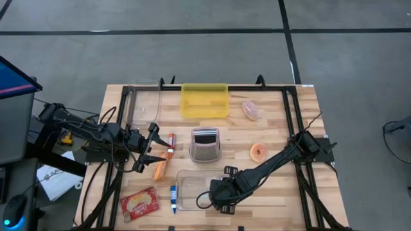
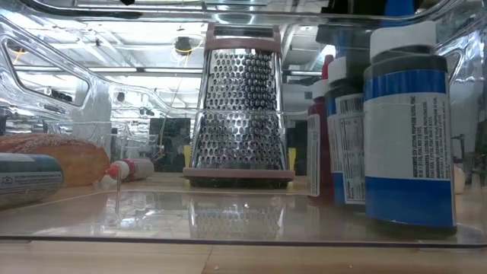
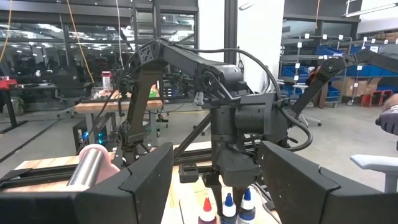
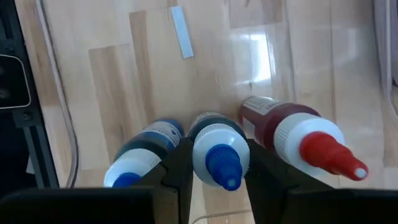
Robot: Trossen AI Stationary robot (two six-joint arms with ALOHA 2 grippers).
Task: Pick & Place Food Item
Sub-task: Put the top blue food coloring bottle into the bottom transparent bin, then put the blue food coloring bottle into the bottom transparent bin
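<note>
The middle bottle (image 4: 217,146) is upright between its neighbours on the bottom of the tray and would stand, so my right gripper opens now.
Three small squeeze bottles stand side by side in a clear tray (image 1: 190,190) near the table's front edge. Two have blue caps and one (image 4: 323,146) has a red cap. My right gripper (image 4: 217,163) points down over them, shut on the middle blue-capped bottle (image 4: 216,154). My left gripper (image 1: 153,147) waits open at the left, above a bread roll (image 1: 159,169) and a red-capped bottle (image 1: 171,144) lying on the table. A donut (image 1: 259,152) and a pink food item (image 1: 251,110) lie on the right half of the table. My right gripper pinches the middle bottle's shoulder (image 4: 214,134), just below its blue cap, between its two fingers (image 4: 177,171). The fingers come from above, pointing down. The bottle stands upright between its two neighbours. In the low view its base (image 2: 346,199) appears to be down on the tray floor.
A metal box grater (image 1: 205,145) stands at mid-table just behind the tray. A yellow bin (image 1: 204,101) sits at the far edge. A red packet (image 1: 139,204) and a blue-capped bottle (image 1: 173,199) lie left of the tray. Black rails run along the table's sides.
</note>
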